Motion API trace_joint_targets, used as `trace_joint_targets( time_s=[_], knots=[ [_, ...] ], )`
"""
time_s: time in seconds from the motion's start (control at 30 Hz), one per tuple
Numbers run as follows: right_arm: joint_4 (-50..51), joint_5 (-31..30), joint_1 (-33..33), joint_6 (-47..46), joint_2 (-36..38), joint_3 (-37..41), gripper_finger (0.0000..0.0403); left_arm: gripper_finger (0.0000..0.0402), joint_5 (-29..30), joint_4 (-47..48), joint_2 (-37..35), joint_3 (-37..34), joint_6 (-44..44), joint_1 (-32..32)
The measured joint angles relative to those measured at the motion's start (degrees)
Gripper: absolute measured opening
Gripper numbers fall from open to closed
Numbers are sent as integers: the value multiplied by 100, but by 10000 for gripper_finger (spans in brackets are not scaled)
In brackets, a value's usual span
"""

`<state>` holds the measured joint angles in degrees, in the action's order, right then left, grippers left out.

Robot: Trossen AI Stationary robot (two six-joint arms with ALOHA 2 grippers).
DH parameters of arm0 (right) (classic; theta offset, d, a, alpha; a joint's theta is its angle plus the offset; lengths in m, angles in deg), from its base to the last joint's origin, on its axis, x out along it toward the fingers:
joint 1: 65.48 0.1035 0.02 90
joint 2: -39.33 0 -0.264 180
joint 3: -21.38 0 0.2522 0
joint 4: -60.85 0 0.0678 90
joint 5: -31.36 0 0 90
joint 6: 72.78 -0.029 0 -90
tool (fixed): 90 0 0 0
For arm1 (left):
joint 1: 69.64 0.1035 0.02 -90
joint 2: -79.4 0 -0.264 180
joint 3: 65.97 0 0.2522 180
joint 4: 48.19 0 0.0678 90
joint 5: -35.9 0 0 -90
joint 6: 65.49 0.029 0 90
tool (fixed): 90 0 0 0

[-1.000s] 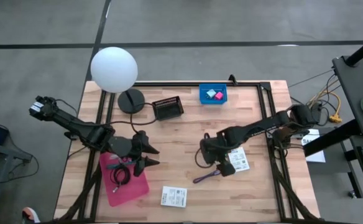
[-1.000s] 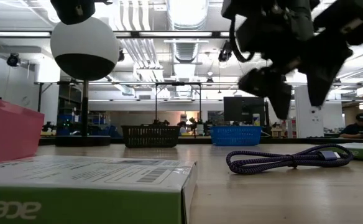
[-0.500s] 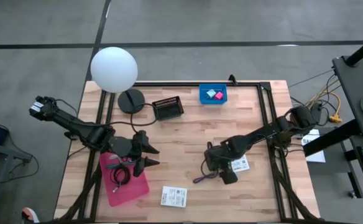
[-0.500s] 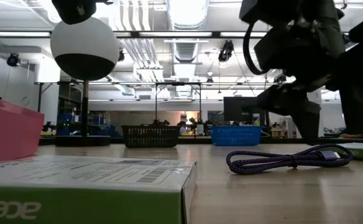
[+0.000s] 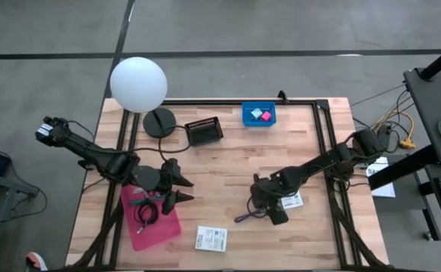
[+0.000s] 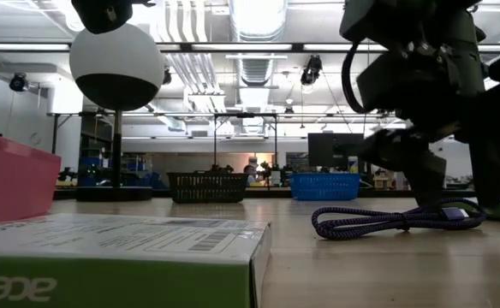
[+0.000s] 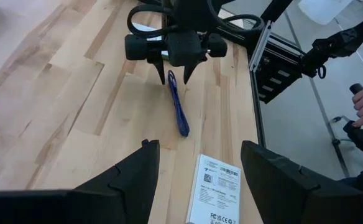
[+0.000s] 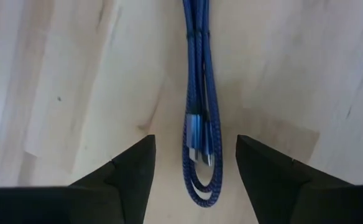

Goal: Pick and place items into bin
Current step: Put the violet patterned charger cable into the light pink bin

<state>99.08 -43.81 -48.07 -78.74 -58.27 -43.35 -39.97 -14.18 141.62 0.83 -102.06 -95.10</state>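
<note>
The right gripper grips the purple cable by its looped plug end [image 8: 200, 155] next, to move the cable into the pink bin.
A purple braided cable [image 5: 248, 215] lies flat on the wood near the table's middle. My right gripper [image 5: 269, 209] is open and low over the cable's plug end [image 8: 199, 127], with one finger on each side of it and a gap between. In the low view its fingers [image 6: 423, 174] reach almost down to the cable [image 6: 387, 222]. My left gripper [image 5: 186, 190] is open and waits above the pink bin [image 5: 160, 225], which holds a black cable [image 5: 146, 212] and a teal cable [image 5: 136, 201]. One white packet [image 5: 211, 238] lies near the table's near edge. A second packet [image 5: 291, 200] lies partly under the right arm.
A blue bin [image 5: 258, 121] at the far edge holds a pink cube [image 5: 265, 115] and a pale teal cube [image 5: 256, 113]. A black mesh basket [image 5: 204, 131] and a white globe lamp [image 5: 138, 83] stand far left. A black frame rail [image 5: 328, 143] runs along the right side.
My right gripper has moved toward the near edge and down, from above the table's middle to the purple cable's plug end, which now lies between its fingers. It stays open. The cable has not moved.
</note>
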Motion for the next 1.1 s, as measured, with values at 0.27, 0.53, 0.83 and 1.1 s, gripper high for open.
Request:
trace_joint_targets(
  time_s=[0.27,0.53,0.83,1.1],
  knots=[
    [-80,-7,-4,-123,4,183,161,210,0,2,0,0,2,0],
    [-153,8,-4,-198,0,170,88,210,0,7,0,0,3,0],
    [-173,61,-2,-461,0,167,10,210,0,47,0,0,4,0],
    [-233,213,-15,-866,20,78,9,210,4,277,2,0,2,0]
  ],
)
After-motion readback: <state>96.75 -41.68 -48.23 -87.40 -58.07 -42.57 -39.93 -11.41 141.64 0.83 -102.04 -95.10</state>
